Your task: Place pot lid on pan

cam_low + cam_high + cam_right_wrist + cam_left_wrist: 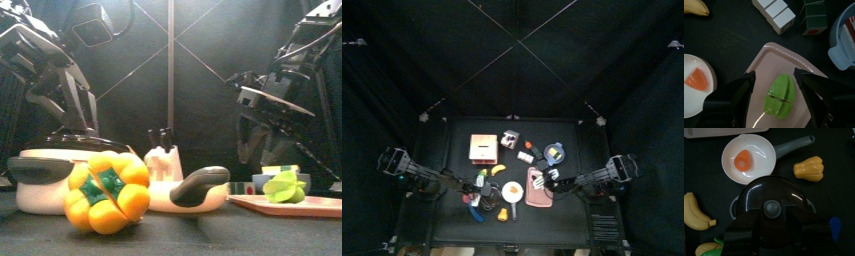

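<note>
The lid is wide and round and reaches past both fingers, so my left gripper should next pick it up by its small raised knob.
The black pot lid (771, 195) with a round knob (771, 208) lies on a pot with grey handles (732, 208). It also shows at the left of the front view (64, 143). My left gripper (771, 218) is just above it, with its jaws closed on the knob. The white pan (759, 148) with a grey handle (794, 147) lies beside the pot and holds an orange piece (743, 160). It also shows in the front view (194, 188). My right gripper (774, 75) is open and empty above a green piece (781, 95) on a pink tray (784, 57).
A yellow pepper (809, 169) lies next to the pot and pan handle, and a banana (694, 214) on the pot's other side. White blocks (777, 11) and a blue dish (843, 42) lie past the pink tray. An orange box (481, 147) stands further back.
</note>
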Robot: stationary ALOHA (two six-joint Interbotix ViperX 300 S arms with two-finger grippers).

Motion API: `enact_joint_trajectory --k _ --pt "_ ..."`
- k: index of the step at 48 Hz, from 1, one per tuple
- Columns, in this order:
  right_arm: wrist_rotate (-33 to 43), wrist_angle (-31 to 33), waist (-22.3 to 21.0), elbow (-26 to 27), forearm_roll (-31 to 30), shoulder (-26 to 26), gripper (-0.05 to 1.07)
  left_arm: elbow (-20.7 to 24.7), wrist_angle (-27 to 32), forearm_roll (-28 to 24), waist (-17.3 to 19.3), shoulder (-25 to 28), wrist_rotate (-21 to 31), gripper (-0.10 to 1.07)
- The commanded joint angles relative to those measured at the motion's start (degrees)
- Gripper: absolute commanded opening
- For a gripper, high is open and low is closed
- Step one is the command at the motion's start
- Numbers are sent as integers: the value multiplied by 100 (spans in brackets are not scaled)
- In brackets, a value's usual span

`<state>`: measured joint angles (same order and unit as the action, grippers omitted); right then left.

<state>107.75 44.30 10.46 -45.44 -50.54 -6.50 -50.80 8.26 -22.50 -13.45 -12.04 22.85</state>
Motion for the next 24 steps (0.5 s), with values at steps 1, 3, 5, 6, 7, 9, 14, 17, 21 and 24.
enact_joint_trajectory --k 1,3,5,6,7,9,14,17,21,24 --pt "9 0 -18 35 0 -88 94 141 -18 -18 9 -70 0 65" --pt "0 0 -18 35 9 -88 94 149 -18 -18 9 -70 0 65" --pt "0 -9 -18 35 18 -88 94 158 -26 -18 9 -70 0 65" --pt "0 0 -18 35 18 -97 94 176 -18 -18 9 -70 0 65" --pt "0 0 -9 35 18 -88 94 193 -18 -18 9 -79 0 65" --pt "0 0 -18 35 26 -88 94 220 -18 -18 9 -88 -9 65" --pt "-9 0 -18 18 26 -88 94 290 -9 -26 9 -167 0 65" --pt "-35 0 -18 9 26 -97 94 334 -9 -18 9 -193 0 65" --pt "-35 0 -18 0 26 -149 94 431 -9 0 18 -193 0 65" --pt "0 26 -18 -9 35 -202 94 527 -9 0 70 -167 0 65"
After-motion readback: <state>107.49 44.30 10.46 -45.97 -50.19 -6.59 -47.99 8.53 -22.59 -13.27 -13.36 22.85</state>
